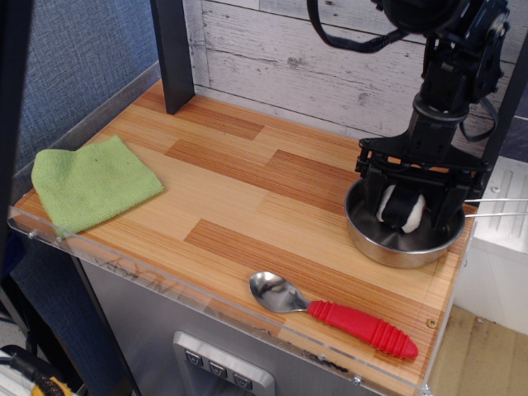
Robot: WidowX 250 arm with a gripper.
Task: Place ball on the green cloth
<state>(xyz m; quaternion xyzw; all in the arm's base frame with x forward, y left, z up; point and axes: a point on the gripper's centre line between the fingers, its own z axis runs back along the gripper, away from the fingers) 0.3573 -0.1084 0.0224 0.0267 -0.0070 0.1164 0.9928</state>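
Observation:
The ball needs to be placed on the green cloth (92,183), so my gripper will next grab the ball (402,207) by its white ends.
The ball (402,207), a small plush roll with a black band and white ends, lies on its side inside the steel pan (388,252) at the right of the table. My gripper (410,202) is lowered into the pan with its two black fingers wide apart, one on each side of the ball. A gap shows between each finger and the ball, so the gripper is open. The green cloth (92,183) lies flat and slightly rumpled at the table's far left, well away from the gripper.
A spoon with a red handle (346,318) lies near the front edge, below the pan. A dark post (172,54) stands at the back left. A clear plastic lip runs along the table's front and left edges. A white wooden wall is behind.

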